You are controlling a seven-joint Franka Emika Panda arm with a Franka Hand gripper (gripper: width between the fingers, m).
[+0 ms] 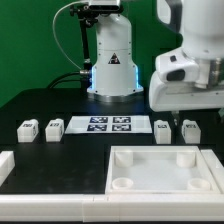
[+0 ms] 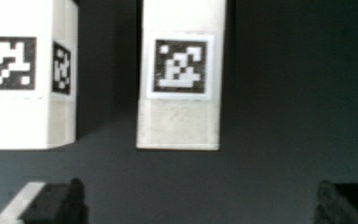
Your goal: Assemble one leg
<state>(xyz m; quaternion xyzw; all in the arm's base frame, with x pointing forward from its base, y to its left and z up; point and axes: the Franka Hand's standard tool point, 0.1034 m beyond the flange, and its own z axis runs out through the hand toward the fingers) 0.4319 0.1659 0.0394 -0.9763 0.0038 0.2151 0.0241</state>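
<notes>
My fingers stop short of the tagged white leg's near end [image 2: 178,140], so my gripper should move about 4 cm toward the leg's far end and about 3 cm down before closing on the leg.
Four small white legs with black-and-white tags lie flat on the dark table: two at the exterior view's left [image 1: 27,128] [image 1: 54,128] and two at the right [image 1: 163,128] [image 1: 189,129]. My gripper [image 1: 184,112] hangs just above the right pair, not touching either. In the wrist view the two legs lie side by side, one [image 2: 185,80] in line with the gap between my fingers and one [image 2: 25,75] off to the side. My gripper [image 2: 202,205] is open and empty. Its dark fingertips [image 2: 51,202] are wide apart and short of the legs.
The large white tray with round corner sockets [image 1: 160,152] lies at the front. The marker board [image 1: 108,125] lies between the two pairs of legs. A white block [image 1: 5,165] sits at the front left edge. The robot base [image 1: 112,65] stands behind.
</notes>
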